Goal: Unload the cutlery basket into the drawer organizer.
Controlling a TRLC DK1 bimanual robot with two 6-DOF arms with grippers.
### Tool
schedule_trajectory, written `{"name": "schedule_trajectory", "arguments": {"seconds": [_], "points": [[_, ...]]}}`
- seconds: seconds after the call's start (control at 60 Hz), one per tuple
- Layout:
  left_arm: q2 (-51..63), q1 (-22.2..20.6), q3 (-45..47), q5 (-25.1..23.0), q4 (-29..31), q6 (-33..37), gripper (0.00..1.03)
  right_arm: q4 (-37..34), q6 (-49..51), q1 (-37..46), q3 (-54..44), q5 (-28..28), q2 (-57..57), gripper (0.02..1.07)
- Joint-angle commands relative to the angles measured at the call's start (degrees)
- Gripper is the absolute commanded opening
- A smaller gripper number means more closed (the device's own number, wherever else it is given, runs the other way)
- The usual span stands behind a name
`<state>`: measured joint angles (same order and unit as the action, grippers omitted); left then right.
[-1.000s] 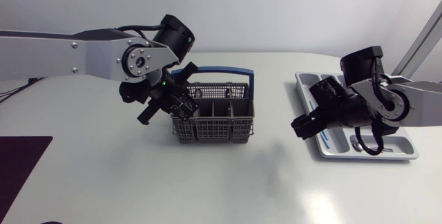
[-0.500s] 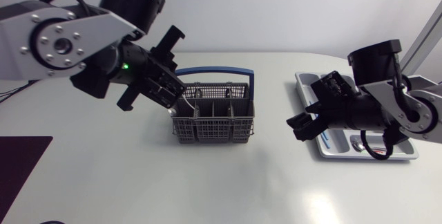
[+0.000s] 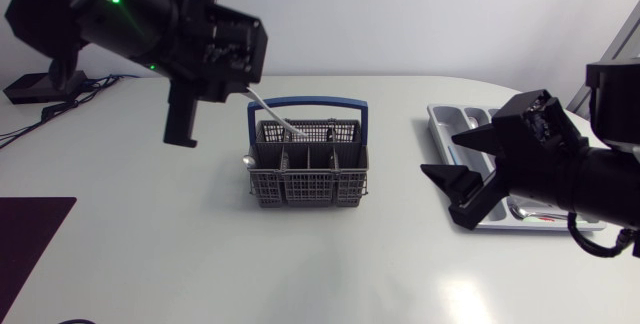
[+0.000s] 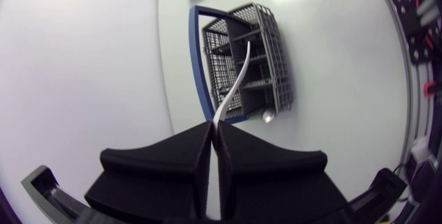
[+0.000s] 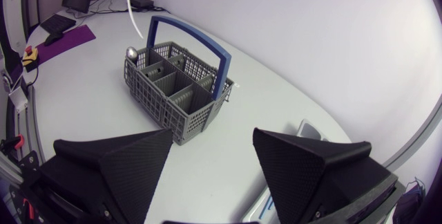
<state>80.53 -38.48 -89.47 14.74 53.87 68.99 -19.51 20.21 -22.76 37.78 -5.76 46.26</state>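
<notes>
Next, my right gripper grabs the white spoon by its handle (image 3: 282, 119), so the spoon's bowl stays free to settle into the organizer (image 3: 445, 119).
The grey cutlery basket (image 3: 308, 169) with a blue handle stands mid-table. My left gripper (image 3: 240, 76) hangs high above its left end, shut on a thin, curved white utensil. The utensil slants down; a silver spoon's bowl is level with the basket's left rim. In the left wrist view the gripper (image 4: 215, 128) pinches the white utensil, which (image 4: 235, 79) hangs over the basket (image 4: 259, 65). My right gripper (image 3: 455, 169) is open and empty, raised beside the silver drawer organizer (image 3: 445, 119). From the right wrist, its gripper (image 5: 213, 137) faces the basket (image 5: 173, 89) and the spoon (image 5: 130, 52).
A dark purple mat (image 3: 30, 234) lies at the table's near left corner. The organizer holds some cutlery, partly hidden by my right arm. In the right wrist view only the organizer's corner (image 5: 304, 127) shows.
My left arm has risen and swung up, drawing the white utensil out of the basket. The right arm has also lifted up from the organizer, its gripper still open.
</notes>
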Motion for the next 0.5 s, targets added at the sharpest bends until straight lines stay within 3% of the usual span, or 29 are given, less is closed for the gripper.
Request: {"name": "schedule_trajectory", "arguments": {"seconds": [0.0, 0.167, 0.25, 0.483], "points": [[4.7, -1.1, -4.6, -2.4, 3.8, -13.5, 0.03, -1.0, 2.1, -2.4, -2.2, 1.5, -2.7, 0.86], [11.0, -2.9, -9.0, -10.1, 8.7, -27.9, 0.03, -1.3, 4.6, -7.4, -3.9, 4.7, -7.5, 0.86], [15.2, -2.6, -12.4, -17.9, 12.2, -34.3, 0.03, -1.3, 5.9, -11.0, -5.0, 7.1, -9.5, 0.86], [20.8, -1.9, -15.2, -27.5, 12.1, -42.4, 0.03, 2.9, 9.2, -20.5, -8.3, 16.8, -9.2, 0.86]]}}
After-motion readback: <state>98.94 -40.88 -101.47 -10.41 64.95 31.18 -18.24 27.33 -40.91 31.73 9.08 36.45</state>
